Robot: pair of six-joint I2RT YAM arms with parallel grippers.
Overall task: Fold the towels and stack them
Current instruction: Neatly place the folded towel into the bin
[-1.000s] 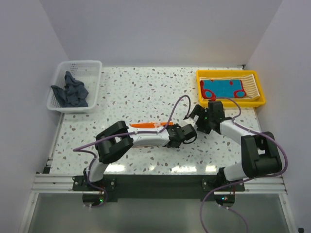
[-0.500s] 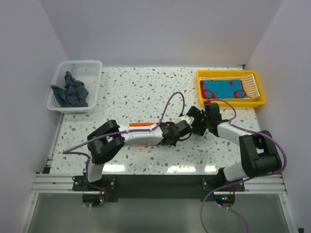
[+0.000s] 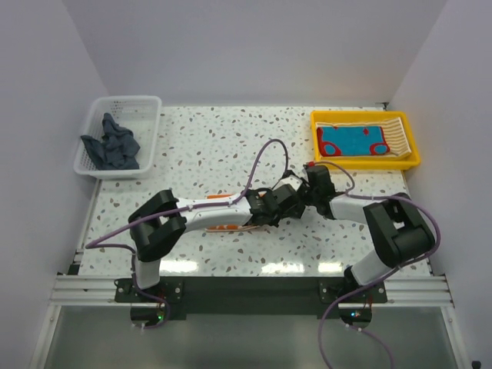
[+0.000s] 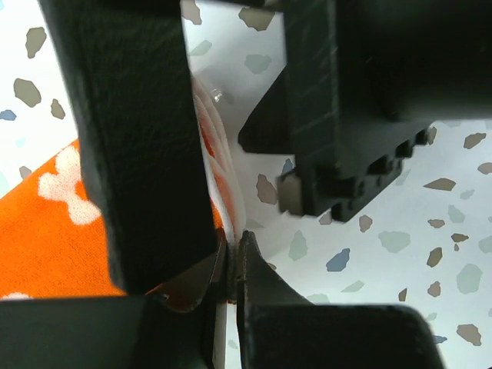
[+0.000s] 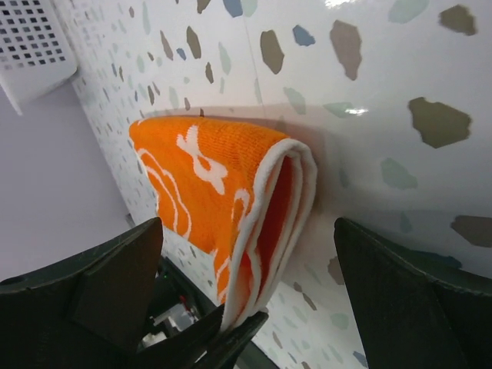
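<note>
The robot's right gripper should next grab the orange towel's white-edged end [image 5: 277, 201] with the layers together, so the orange towel stays folded when it is stacked on the teal towel.
An orange towel [image 3: 221, 198] with white prints lies folded on the table, mostly under my left arm. In the left wrist view my left gripper [image 4: 233, 257] is shut on the white-edged end of the orange towel [image 4: 46, 231]. In the right wrist view the folded orange towel [image 5: 207, 184] shows its layered edge, and my right gripper [image 5: 246, 231] is open, its fingers either side of that end without touching it. From above, the left gripper [image 3: 281, 200] and right gripper [image 3: 309, 187] are nearly touching. A teal towel with red marks [image 3: 352, 141] lies on a tan striped towel [image 3: 393, 137].
The yellow tray [image 3: 413, 157] holding the teal and striped towels stands at the back right. A white mesh basket [image 3: 146, 108] at the back left holds a crumpled dark blue-grey towel [image 3: 114, 144]. The basket's corner [image 5: 31, 46] shows in the right wrist view.
Both grippers have moved left and closed in on each other. The left arm has swung further over the orange towel; the right gripper now straddles the towel's end.
</note>
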